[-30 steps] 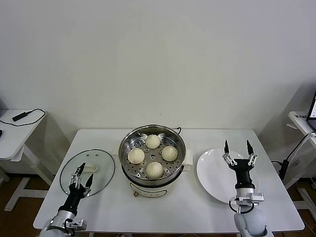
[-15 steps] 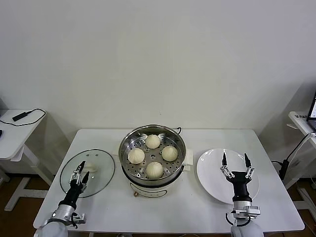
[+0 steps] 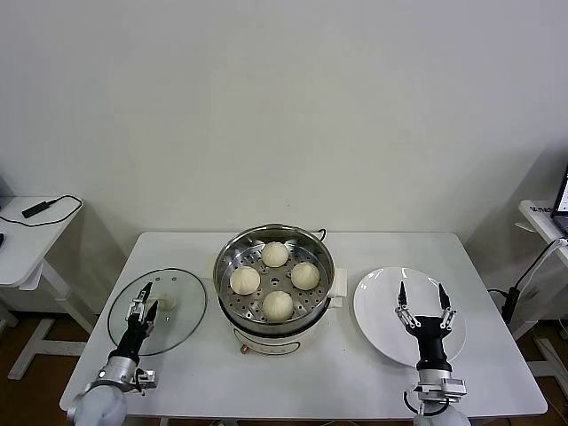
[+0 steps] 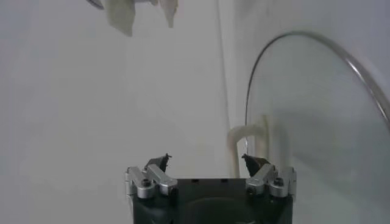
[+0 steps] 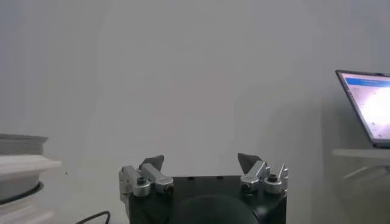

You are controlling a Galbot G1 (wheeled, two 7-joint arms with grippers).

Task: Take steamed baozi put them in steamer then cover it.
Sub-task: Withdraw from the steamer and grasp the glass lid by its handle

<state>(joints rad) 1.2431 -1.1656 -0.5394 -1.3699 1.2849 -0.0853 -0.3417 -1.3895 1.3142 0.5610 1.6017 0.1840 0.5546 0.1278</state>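
I should next use my left gripper to grab the lid by its raised white knob (image 3: 166, 303), because the glass disc (image 3: 182, 327) lies flat and is far wider than my fingers.
Four cream-white baozi (image 3: 277, 304) sit on the perforated tray inside the shiny steamer (image 3: 229, 260) at the table's middle. The clear glass lid (image 3: 182, 328) with a white knob (image 3: 166, 302) lies flat on the table left of the steamer; it also shows in the left wrist view (image 4: 317, 109). My left gripper (image 3: 142, 297) is open and empty, its tips over the lid's near part, close to the knob (image 4: 247, 139). My right gripper (image 3: 419, 295) is open and empty, held level over the white plate (image 3: 377, 306), pointing toward the wall. In the wrist views both grippers (image 4: 207, 159) (image 5: 201, 160) hold nothing.
The white plate lies right of the steamer with nothing on it. A side table with a black cable (image 3: 40, 209) stands at far left. Another desk with a laptop (image 5: 368, 103) stands at far right. The steamer's white handle (image 3: 337, 284) juts toward the plate.
My right gripper has dropped lower and come nearer over the plate. My left gripper has shifted slightly up over the lid, toward its knob. The baozi and lid have not moved.
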